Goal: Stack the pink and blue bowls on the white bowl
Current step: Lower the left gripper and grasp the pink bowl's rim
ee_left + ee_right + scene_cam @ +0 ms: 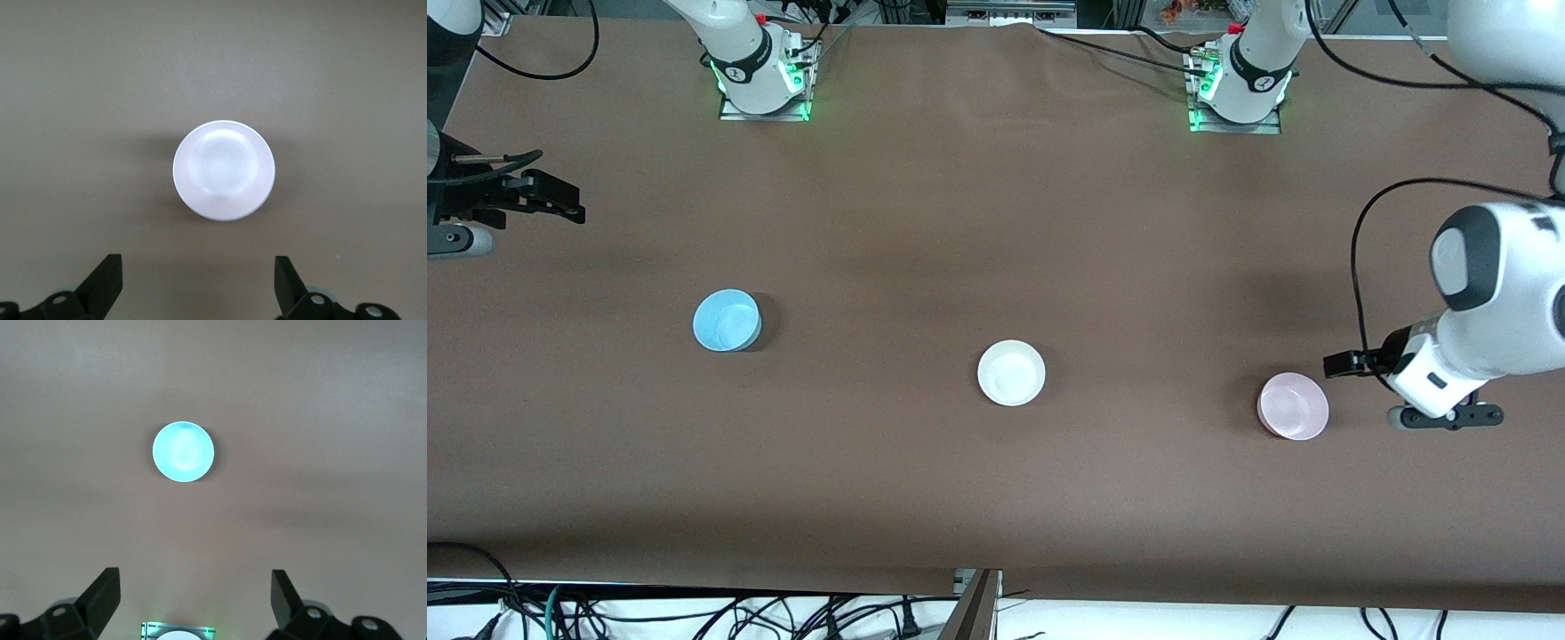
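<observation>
The round side of the pink bowl (1293, 405) slopes in toward its base, so my left gripper should next grab the pink bowl by its thin open rim (1320, 388).
The white bowl (1011, 372) stands at the middle of the table. The light blue bowl (727, 320) stands toward the right arm's end and the pale pink bowl (1293, 405) toward the left arm's end. All three are upright, empty and well apart. My left gripper (1352, 363) hangs open and empty just beside the pink bowl, which also shows in the left wrist view (223, 170) ahead of the open gripper (197, 287). My right gripper (560, 200) is open and empty, high over the table's edge at the right arm's end. The right wrist view shows the blue bowl (183, 451) far below the gripper (193, 600).
The brown table cover (996, 222) carries only the three bowls. The two arm bases (763, 80) (1238, 84) stand along the edge farthest from the front camera. Cables (694, 613) lie below the table's near edge.
</observation>
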`<action>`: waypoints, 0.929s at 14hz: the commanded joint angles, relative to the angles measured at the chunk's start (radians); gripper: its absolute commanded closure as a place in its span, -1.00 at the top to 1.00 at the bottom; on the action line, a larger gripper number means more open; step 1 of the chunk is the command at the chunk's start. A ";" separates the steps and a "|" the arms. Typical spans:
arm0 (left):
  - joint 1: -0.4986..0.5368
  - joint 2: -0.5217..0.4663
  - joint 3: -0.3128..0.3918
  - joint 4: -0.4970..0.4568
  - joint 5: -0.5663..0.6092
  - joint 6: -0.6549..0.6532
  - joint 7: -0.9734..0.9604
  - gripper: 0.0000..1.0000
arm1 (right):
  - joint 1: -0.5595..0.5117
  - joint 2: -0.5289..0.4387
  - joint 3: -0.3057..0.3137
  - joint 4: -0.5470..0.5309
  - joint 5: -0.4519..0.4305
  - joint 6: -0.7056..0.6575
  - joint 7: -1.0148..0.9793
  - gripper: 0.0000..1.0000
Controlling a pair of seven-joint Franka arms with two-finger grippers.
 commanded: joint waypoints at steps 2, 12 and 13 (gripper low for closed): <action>0.039 0.038 -0.009 -0.056 0.010 0.106 0.033 1.00 | -0.011 0.011 0.005 0.021 -0.004 -0.008 -0.007 1.00; 0.056 0.115 -0.011 -0.202 0.010 0.395 0.050 0.66 | -0.011 0.021 0.000 0.021 0.014 -0.006 -0.005 1.00; 0.056 0.115 -0.011 -0.202 0.010 0.395 0.050 0.56 | -0.011 0.028 0.000 0.021 0.014 -0.005 -0.007 1.00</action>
